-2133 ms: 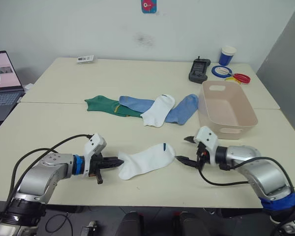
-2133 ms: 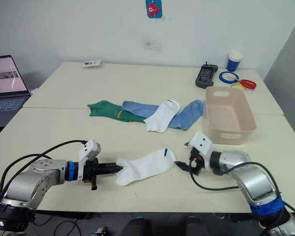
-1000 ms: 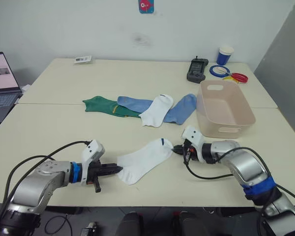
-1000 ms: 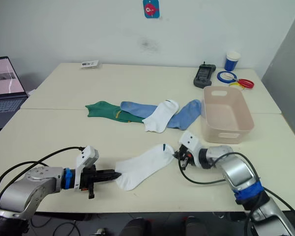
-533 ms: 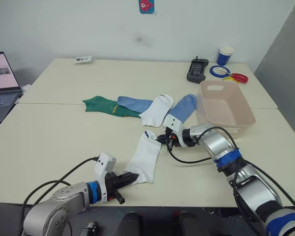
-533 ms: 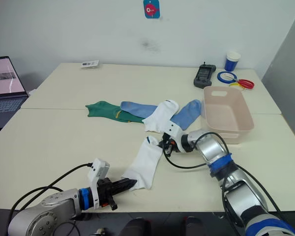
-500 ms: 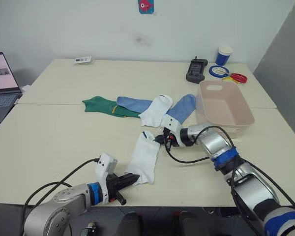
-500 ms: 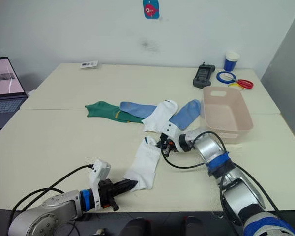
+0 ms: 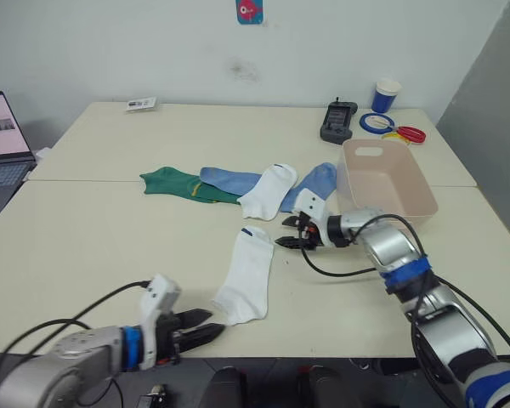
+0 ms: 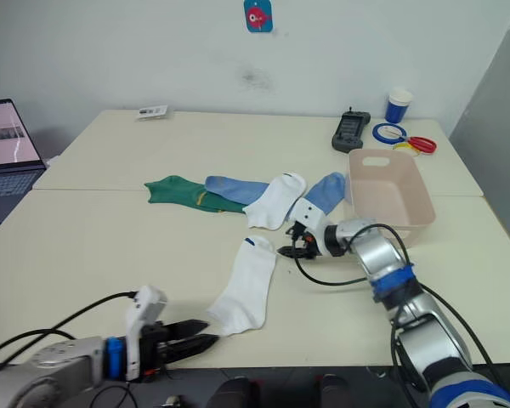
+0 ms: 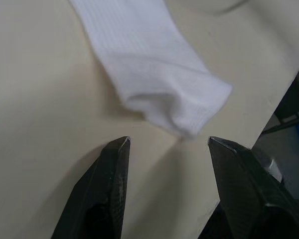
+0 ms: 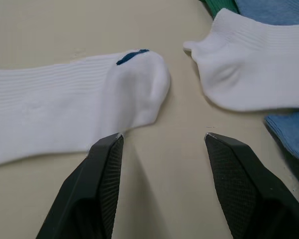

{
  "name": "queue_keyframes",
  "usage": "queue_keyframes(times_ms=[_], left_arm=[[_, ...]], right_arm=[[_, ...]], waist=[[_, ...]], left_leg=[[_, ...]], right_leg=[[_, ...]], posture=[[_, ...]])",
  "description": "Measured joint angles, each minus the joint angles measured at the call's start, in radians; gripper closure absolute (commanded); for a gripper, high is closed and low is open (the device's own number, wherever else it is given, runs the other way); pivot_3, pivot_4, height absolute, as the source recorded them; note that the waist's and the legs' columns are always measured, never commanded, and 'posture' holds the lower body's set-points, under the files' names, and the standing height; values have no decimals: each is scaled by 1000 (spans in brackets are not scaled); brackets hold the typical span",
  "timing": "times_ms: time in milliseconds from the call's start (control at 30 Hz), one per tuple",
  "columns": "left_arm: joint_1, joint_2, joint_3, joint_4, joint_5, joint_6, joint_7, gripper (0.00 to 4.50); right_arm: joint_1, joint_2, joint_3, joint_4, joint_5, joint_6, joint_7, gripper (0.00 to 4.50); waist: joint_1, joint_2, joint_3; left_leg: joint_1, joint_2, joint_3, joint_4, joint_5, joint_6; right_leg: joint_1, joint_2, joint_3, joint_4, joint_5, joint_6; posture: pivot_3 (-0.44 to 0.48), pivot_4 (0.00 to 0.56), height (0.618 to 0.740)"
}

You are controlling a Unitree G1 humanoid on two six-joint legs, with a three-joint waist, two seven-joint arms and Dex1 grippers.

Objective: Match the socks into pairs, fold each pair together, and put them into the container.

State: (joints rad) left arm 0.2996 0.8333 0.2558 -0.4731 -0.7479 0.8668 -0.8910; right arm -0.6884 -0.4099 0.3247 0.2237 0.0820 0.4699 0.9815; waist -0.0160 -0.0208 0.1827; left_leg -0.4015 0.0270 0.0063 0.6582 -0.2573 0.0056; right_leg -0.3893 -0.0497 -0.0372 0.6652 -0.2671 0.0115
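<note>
My right gripper grabs the white sock (image 9: 246,280) by its cuff next, to lay it out straight for folding.
One white sock (image 9: 246,274) lies lengthwise on the near table, its dark-marked toe (image 12: 137,54) pointing away from me. My left gripper (image 9: 201,326) stands open just short of the sock's cuff (image 11: 174,107), near the table's front edge. My right gripper (image 9: 286,233) is open beside the toe, not touching it. Farther back lie a second white sock (image 9: 269,190) and light blue and dark green socks (image 9: 174,183), overlapping in a row. The pink-beige container (image 9: 405,204) stands to the right of them.
At the back right are a black handset (image 9: 338,121), a blue-and-white cup (image 9: 386,95) and coloured tape rings (image 9: 380,123). A laptop (image 9: 0,144) sits at the far left. A small card (image 9: 140,104) lies at the back.
Both grippers have let go of the near white sock and opened. The left one drew back toward the front edge; the right one moved slightly right, off the toe.
</note>
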Motion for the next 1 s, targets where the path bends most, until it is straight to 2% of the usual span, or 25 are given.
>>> queue_keyframes(times_ms=[100,167,267,300,400,433,500,600,767,933,1000], left_arm=[[-19,114,22,91,9,-36,-130,2072],[-132,151,15,183,31,-71,-187,2072],[-352,146,-53,299,78,-112,-212,2072],[-478,109,-104,373,118,-136,-208,2072],[-681,15,-215,535,221,-211,-191,2072],[-712,-4,-236,568,243,-230,-190,2072],[-856,-116,-318,736,331,-307,-186,2072],[-980,-251,-401,917,421,-407,-184,2072],[-1072,-324,-418,1124,507,-510,-176,2072],[-1121,-366,-437,1223,572,-580,-202,2072],[-1131,-368,-437,1246,588,-600,-214,2452]], right_arm=[[100,-57,-12,-181,42,83,21,1839],[164,-97,-22,-306,79,148,36,1839],[230,-119,-19,-443,137,200,60,1839],[262,-135,-11,-487,149,202,70,1839],[294,-158,51,-530,139,161,90,1839],[296,-159,61,-534,136,148,93,1839],[293,-144,90,-526,124,112,89,1839],[273,-90,155,-508,98,52,94,1839],[248,-65,205,-396,47,-26,101,1839],[208,-2,273,-311,-24,-116,101,1839],[194,32,293,-266,-47,-159,98,1804]], waist=[[4,1,1],[14,3,2],[19,4,2],[23,4,2],[22,3,2],[17,3,3],[16,2,3],[13,1,3],[7,0,3],[8,0,3],[8,0,3]], left_leg=[[0,1,-1,-1,0,0],[0,1,-1,-1,0,0],[0,2,-1,0,0,0],[0,1,0,0,0,0],[-1,1,2,2,0,0],[-1,1,3,2,0,0],[-1,1,3,3,0,0],[-1,0,4,3,0,0],[-1,3,2,3,0,0],[-1,3,1,3,0,0],[-1,3,2,3,0,0]], right_leg=[[0,2,-1,0,-1,-1],[0,3,-1,0,-1,0],[0,8,-1,-1,-2,4],[1,9,-1,-1,-2,5],[0,10,1,-1,-1,6],[0,10,2,-1,-1,6],[0,11,1,-1,-1,7],[0,15,2,-1,0,7],[-1,18,1,0,2,2],[-1,19,1,0,2,2],[-1,19,1,0,2,2]], posture=[[0,150,740],[0,150,740],[0,150,740],[0,150,740],[0,150,740],[0,150,740],[0,150,740],[0,150,740],[0,150,740],[0,150,740],[0,150,740]])
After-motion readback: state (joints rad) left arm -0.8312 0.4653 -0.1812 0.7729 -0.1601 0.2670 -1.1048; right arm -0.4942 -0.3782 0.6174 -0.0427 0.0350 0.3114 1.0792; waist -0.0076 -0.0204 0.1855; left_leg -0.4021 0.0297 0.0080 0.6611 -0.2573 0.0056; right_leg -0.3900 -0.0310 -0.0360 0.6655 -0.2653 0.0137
